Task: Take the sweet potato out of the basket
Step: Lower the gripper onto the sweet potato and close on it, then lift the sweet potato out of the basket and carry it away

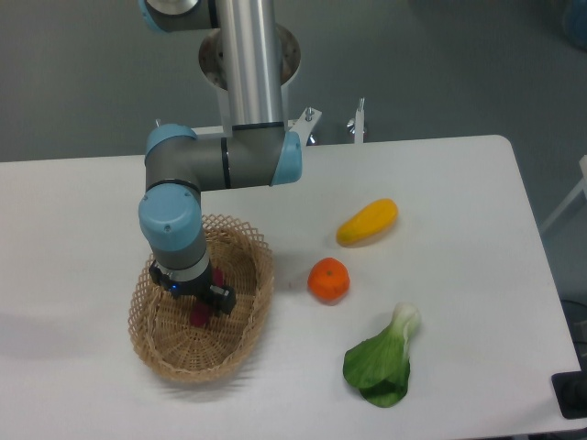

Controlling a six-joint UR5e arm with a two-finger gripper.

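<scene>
Next, my gripper grabs the sweet potato by its middle point(205, 302) and picks it out of the wicker basket.
The tan wicker basket point(246, 246) sits on the left of the white table. Inside it lies the magenta sweet potato point(197, 317), mostly covered by the gripper point(196, 297). The gripper points straight down into the basket. Its black fingers point(223, 298) stand apart on either side of the tuber, so it looks open around it. Only the tuber's lower end and a sliver near the wrist show. Whether the fingers touch it is hidden.
A yellow squash point(367, 222) lies right of the basket toward the back. An orange point(328, 280) sits close to the basket's right rim. A green bok choy point(382, 359) lies near the front edge. The arm's grey column point(249, 64) rises behind the basket.
</scene>
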